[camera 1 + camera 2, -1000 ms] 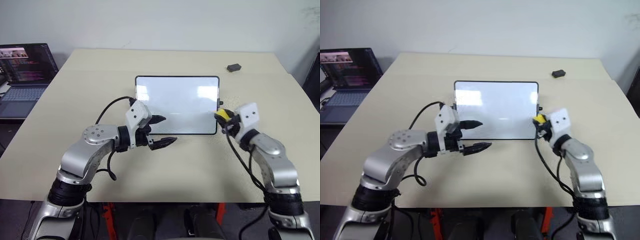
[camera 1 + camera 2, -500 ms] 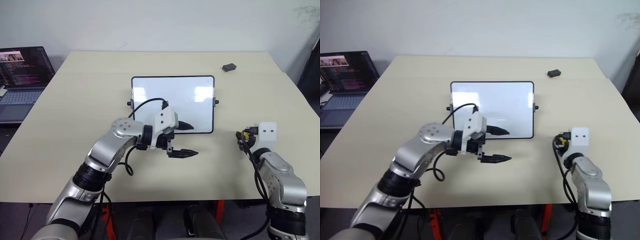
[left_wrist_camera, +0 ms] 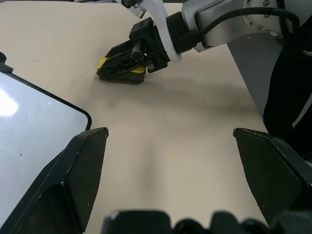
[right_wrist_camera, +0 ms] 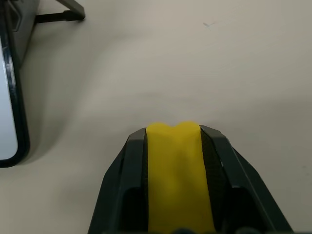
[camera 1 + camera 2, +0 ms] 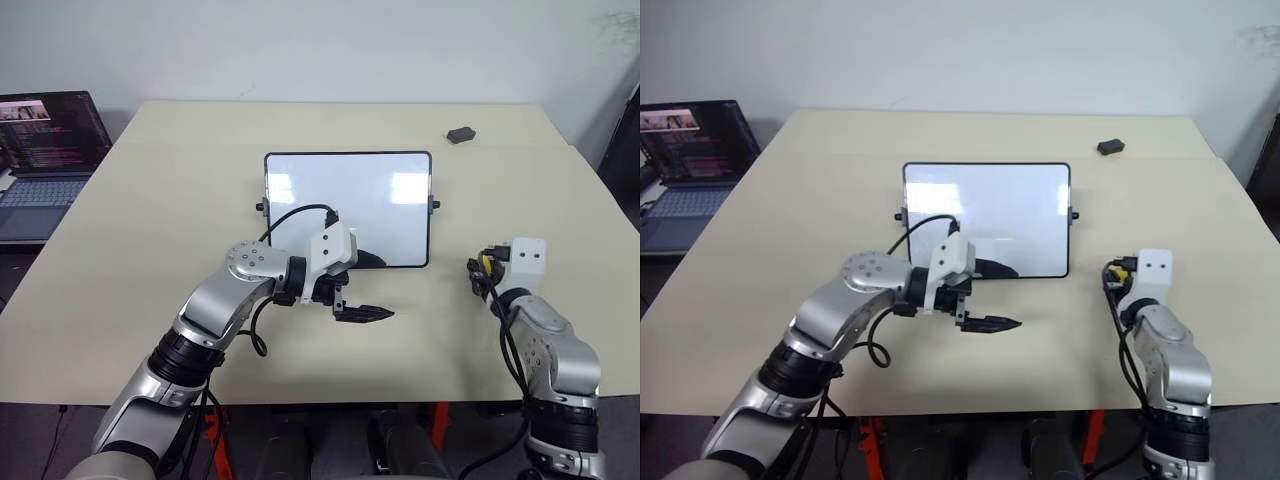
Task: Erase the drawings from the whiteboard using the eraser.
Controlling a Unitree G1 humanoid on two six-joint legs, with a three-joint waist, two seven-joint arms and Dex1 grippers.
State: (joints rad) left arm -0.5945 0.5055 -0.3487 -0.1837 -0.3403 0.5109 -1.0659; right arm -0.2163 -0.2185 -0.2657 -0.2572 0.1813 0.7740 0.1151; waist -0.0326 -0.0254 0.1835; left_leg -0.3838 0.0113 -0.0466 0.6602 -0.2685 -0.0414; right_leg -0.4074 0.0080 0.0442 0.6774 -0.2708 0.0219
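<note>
The yellow eraser is low over the table in my right gripper and would rest flat, so it is time to open the right gripper now.
The whiteboard (image 5: 347, 205) stands propped up in the middle of the table. Its white face looks blank, and the drawings are out of view. My left gripper (image 5: 373, 287) hangs open at the board's near edge, right of its middle. One finger (image 5: 368, 260) is over the black frame and the other (image 5: 365, 313) is over the table in front. My right gripper (image 5: 479, 271) is low on the table, to the right of the board's near right corner and apart from it. It is shut on the yellow eraser (image 4: 174, 170), which also shows in the left wrist view (image 3: 103, 62).
A small dark grey object (image 5: 461, 133) lies at the table's far right. An open laptop (image 5: 45, 150) stands on a lower surface beyond the table's left edge. Bare tabletop (image 5: 180, 190) surrounds the board.
My right gripper carried the eraser from the board's right edge out to the right and down to the table. My left gripper slid right along the board's near edge. Both have been nearly still lately.
</note>
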